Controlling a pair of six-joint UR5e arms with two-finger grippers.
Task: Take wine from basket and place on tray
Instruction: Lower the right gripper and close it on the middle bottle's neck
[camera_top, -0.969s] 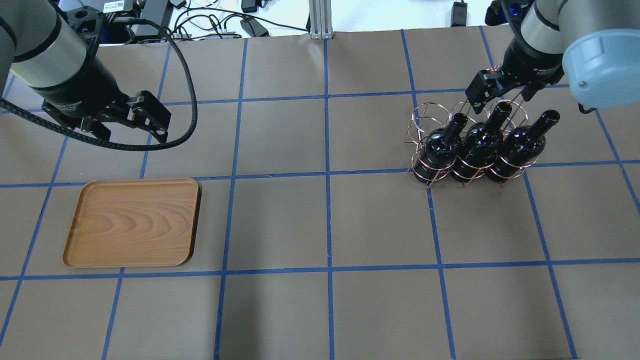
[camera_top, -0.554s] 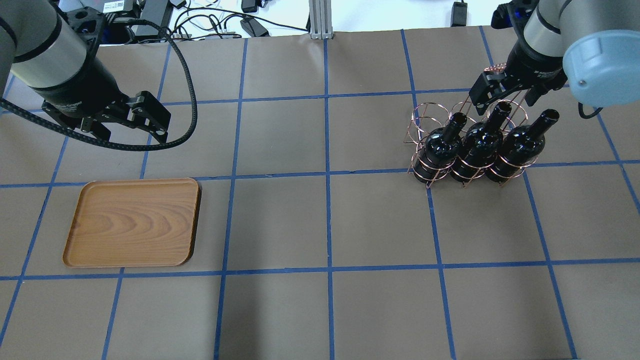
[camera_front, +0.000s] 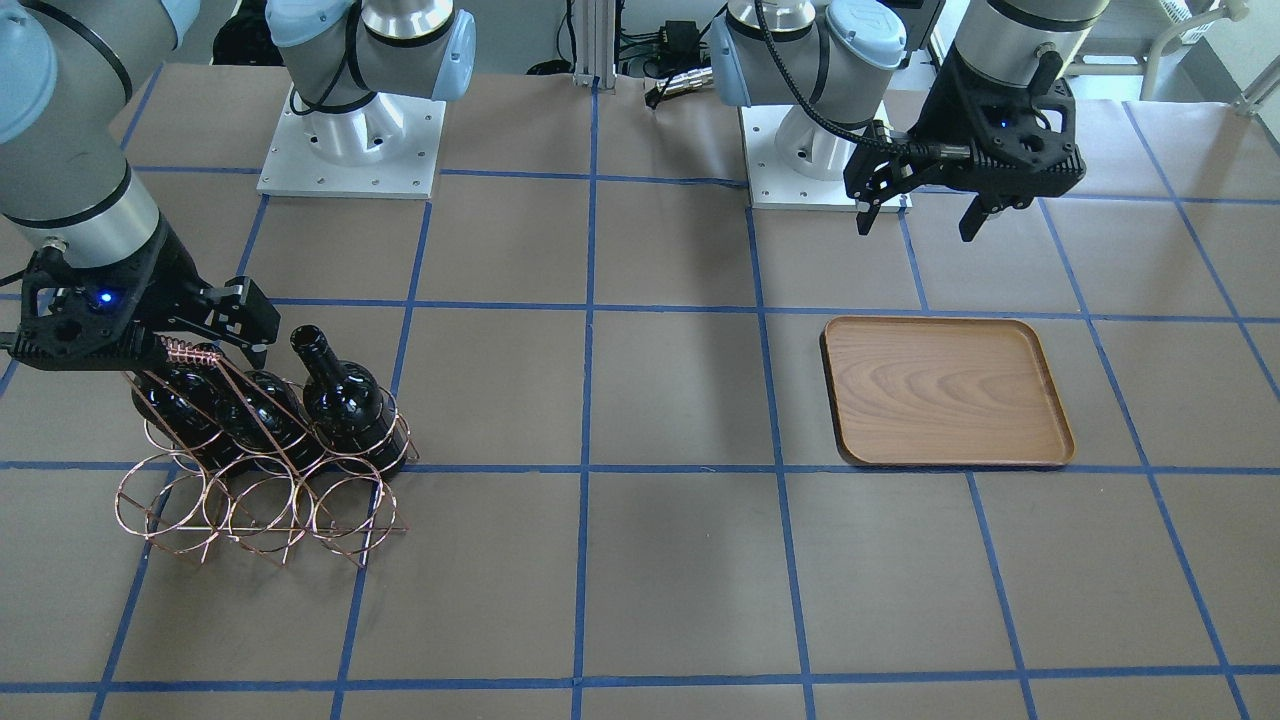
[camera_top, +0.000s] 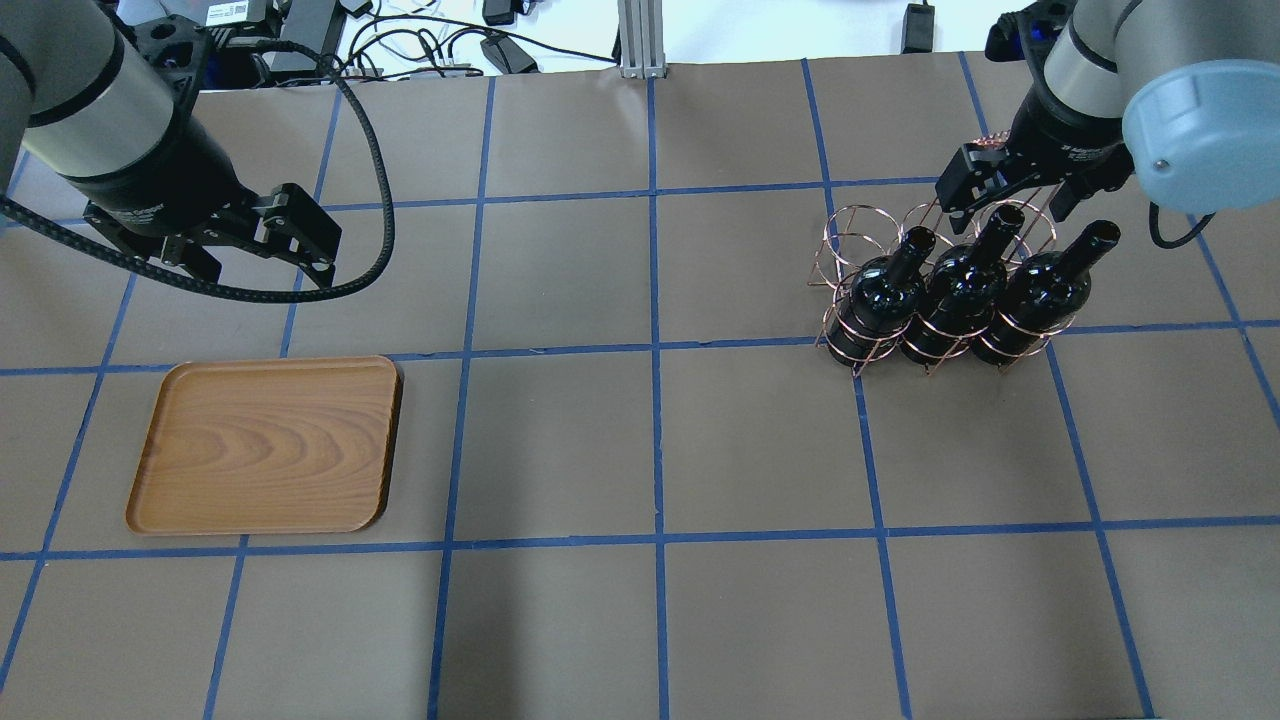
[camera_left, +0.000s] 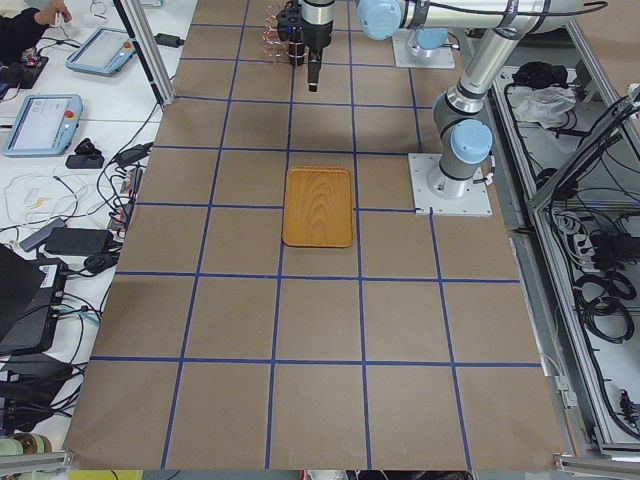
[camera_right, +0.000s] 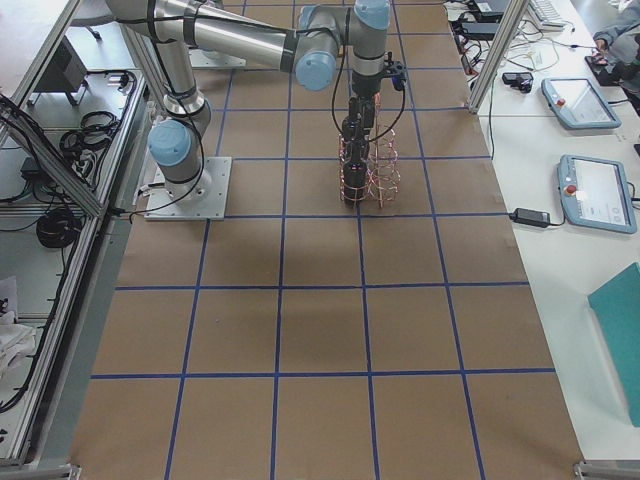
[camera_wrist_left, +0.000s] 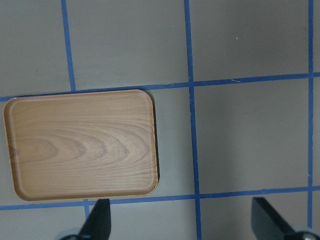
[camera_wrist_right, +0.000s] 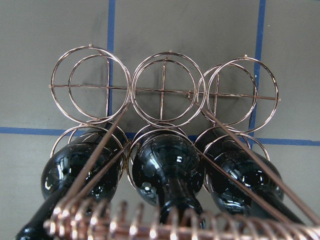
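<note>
Next, my right gripper needs to grab the middle bottle by its neck (camera_wrist_right: 176, 194). Wire rings and neighbouring bottles crowd the middle bottle's body on both sides.
The copper wire basket (camera_top: 850, 228) stands at the right of the table, with three black wine bottles in its ring row nearest the robot: left (camera_top: 880, 292), middle (camera_top: 960, 285), right (camera_top: 1045, 280). Its other ring row (camera_front: 260, 510) is empty. My right gripper (camera_top: 1010, 198) is open, over the middle bottle's neck, on the robot's side of the coiled handle (camera_front: 190, 351); the handle fills the bottom of the right wrist view (camera_wrist_right: 150, 222). The wooden tray (camera_top: 265, 445) lies empty at the left. My left gripper (camera_top: 265, 260) is open and empty, above the table beyond the tray.
Brown table paper carries a blue tape grid. Cables and an aluminium post (camera_top: 640, 40) sit at the far edge. Both arm bases (camera_front: 350, 140) (camera_front: 820, 150) are bolted on the robot's side. Open table lies between tray and basket.
My right gripper has shifted slightly down toward the middle bottle's neck. Basket, bottles, tray and left arm have not moved.
</note>
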